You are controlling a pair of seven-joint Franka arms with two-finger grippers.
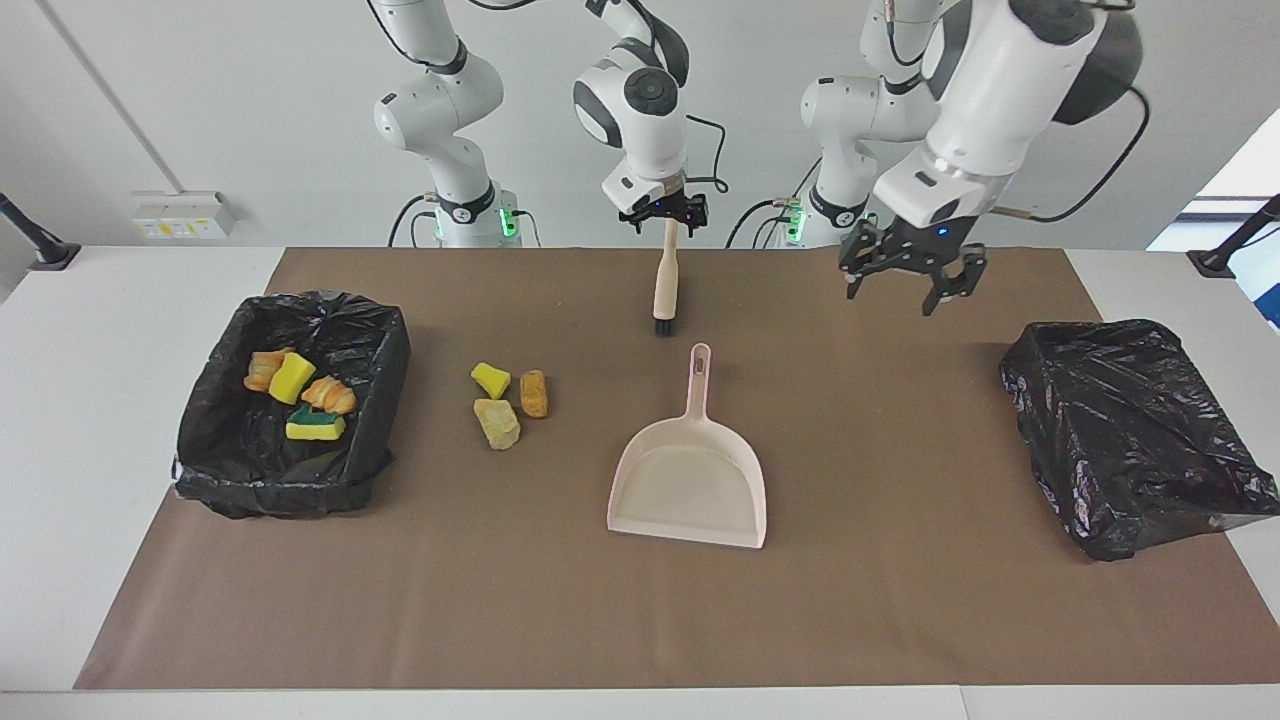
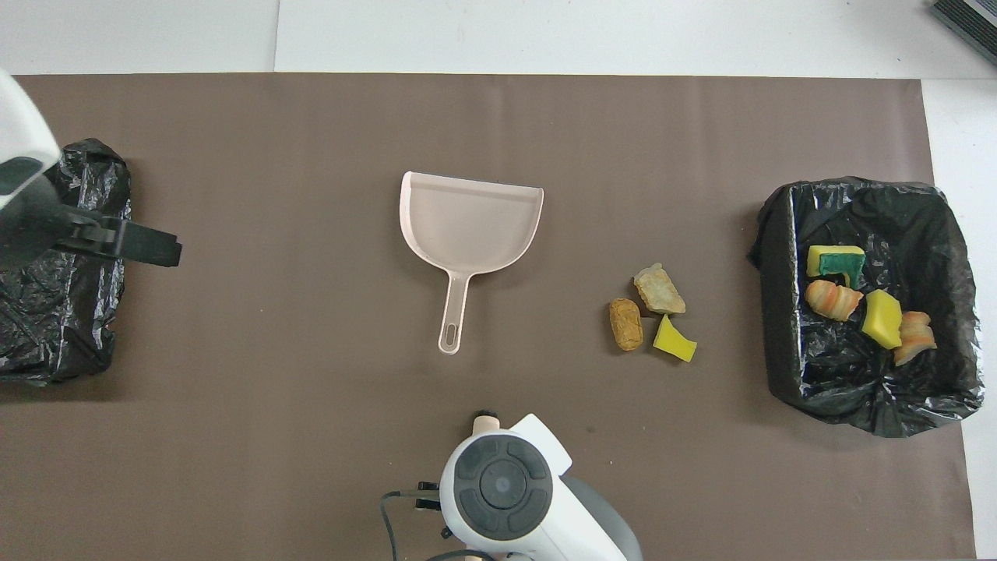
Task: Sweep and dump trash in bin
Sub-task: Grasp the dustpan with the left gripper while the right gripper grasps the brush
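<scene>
The dustpan's scoop is far wider than my open fingers, so I should next use my left gripper to grab the dustpan by its narrow handle (image 2: 454, 315).
Three pieces of trash lie together on the brown mat: a yellow sponge scrap (image 1: 490, 379) (image 2: 674, 340), an orange-brown chunk (image 1: 534, 393) (image 2: 625, 324) and a tan chunk (image 1: 497, 423) (image 2: 659, 288). Several more scraps (image 1: 300, 395) (image 2: 857, 300) lie in the black-lined bin (image 1: 385, 340) (image 2: 779, 327) at the right arm's end. My right gripper (image 1: 665, 215) is shut on the beige brush (image 1: 664, 280), which hangs bristles down over the mat, just robot-side of the dustpan's handle. The beige dustpan (image 1: 690, 480) (image 2: 471, 222) lies flat mid-mat. My left gripper (image 1: 900, 290) hangs open and holds nothing, over the mat between dustpan and bag.
A crumpled black bag (image 1: 1130, 430) (image 2: 54, 327) sits at the left arm's end of the mat. In the overhead view the right arm's wrist (image 2: 498, 483) covers its gripper; only the brush's top (image 2: 484, 423) shows.
</scene>
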